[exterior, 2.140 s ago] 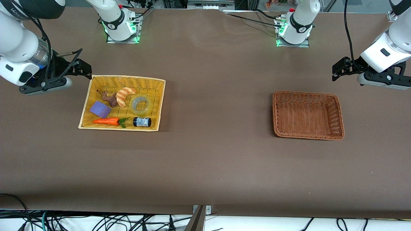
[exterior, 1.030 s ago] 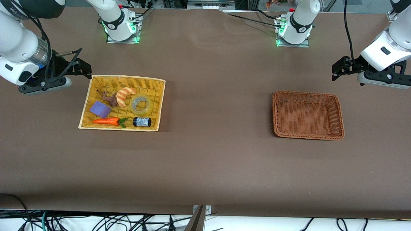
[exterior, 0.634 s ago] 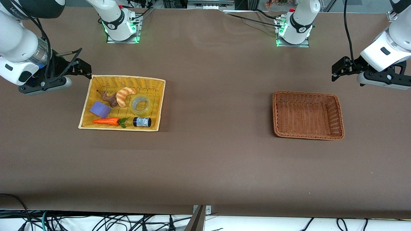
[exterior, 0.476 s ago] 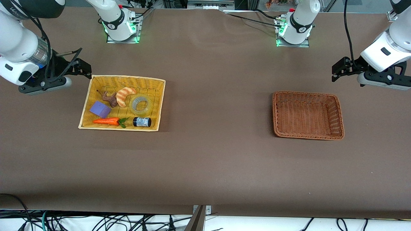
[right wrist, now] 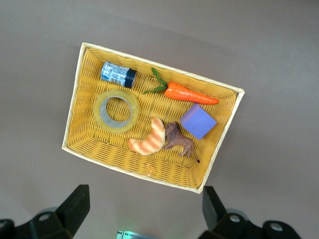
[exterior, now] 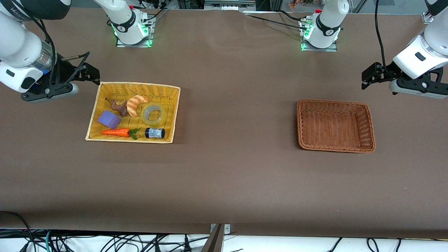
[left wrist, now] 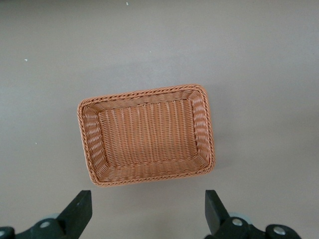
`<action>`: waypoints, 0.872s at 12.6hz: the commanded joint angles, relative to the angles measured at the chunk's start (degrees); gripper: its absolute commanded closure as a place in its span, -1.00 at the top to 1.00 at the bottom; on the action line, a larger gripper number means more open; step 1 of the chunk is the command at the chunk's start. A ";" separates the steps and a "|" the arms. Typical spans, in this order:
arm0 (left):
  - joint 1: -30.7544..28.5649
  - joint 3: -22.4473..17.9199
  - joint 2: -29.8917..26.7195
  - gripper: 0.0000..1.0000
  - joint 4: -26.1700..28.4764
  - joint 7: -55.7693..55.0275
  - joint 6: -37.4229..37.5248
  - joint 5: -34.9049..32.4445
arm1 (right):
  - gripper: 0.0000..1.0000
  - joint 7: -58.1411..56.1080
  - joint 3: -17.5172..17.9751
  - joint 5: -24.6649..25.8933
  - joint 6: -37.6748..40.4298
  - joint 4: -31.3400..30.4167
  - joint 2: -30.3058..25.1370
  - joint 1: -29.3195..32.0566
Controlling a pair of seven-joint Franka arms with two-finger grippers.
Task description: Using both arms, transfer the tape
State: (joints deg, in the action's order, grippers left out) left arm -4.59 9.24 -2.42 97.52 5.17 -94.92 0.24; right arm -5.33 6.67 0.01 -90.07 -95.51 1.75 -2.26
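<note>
My right gripper is going to grab the tape next by its ring's side (exterior: 152, 106), and then I will carry the tape over to the brown basket (exterior: 332, 126).
The tape (exterior: 154, 114) is a translucent yellowish ring lying flat in the yellow wicker basket (exterior: 136, 85), toward the basket's middle-of-table side. It also shows in the right wrist view (right wrist: 116, 111). My right gripper (exterior: 92, 75) is open and empty, in the air over the table by the basket's corner at the right arm's end; its fingers frame bare table in the right wrist view (right wrist: 144, 209). My left gripper (exterior: 368, 76) is open and empty over the table beside the brown basket (exterior: 332, 126), which also shows in the left wrist view (left wrist: 144, 92) with the gripper (left wrist: 148, 211).
The yellow basket also holds a croissant (exterior: 134, 104), a brown toy animal (exterior: 119, 108), a purple block (exterior: 109, 119), a carrot (exterior: 117, 132) and a small dark jar (exterior: 154, 133) just nearer the camera than the tape. The brown basket holds nothing.
The left arm's hand has drifted very slightly downward. The right arm has shifted very slightly upward, and the objects have not moved.
</note>
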 commanded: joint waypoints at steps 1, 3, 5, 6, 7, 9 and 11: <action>-0.07 -0.01 0.93 1.00 -1.99 0.98 1.41 1.52 | 1.00 -0.82 0.10 -0.97 1.30 0.50 -0.52 0.33; 0.10 0.08 0.93 1.00 -2.07 0.72 1.41 1.61 | 1.00 -0.56 0.27 -0.97 1.13 0.24 -0.52 0.24; 0.10 0.08 0.84 1.00 -1.99 0.80 1.41 1.61 | 1.00 -0.38 0.63 -0.97 -1.05 -2.73 -0.17 0.24; 0.10 0.08 0.93 1.00 -2.07 0.80 1.41 1.61 | 1.00 -0.21 1.76 -0.97 -4.03 -5.36 -0.08 0.24; 0.10 0.08 0.93 1.00 -2.07 0.80 1.41 1.61 | 1.00 0.23 2.55 -0.97 -8.41 -8.78 0.18 0.24; 0.10 0.08 0.93 1.00 -2.07 0.89 2.02 1.61 | 1.00 2.51 4.30 -0.97 -19.64 -16.94 1.50 0.24; 0.02 -0.01 0.93 1.00 -2.07 1.33 2.20 1.61 | 1.00 5.23 6.24 -0.80 -31.86 -24.77 2.99 0.15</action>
State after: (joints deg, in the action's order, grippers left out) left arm -4.36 9.24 -2.35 97.36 5.17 -94.36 0.24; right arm -2.38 11.19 -0.26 -113.57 -113.30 4.96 -2.38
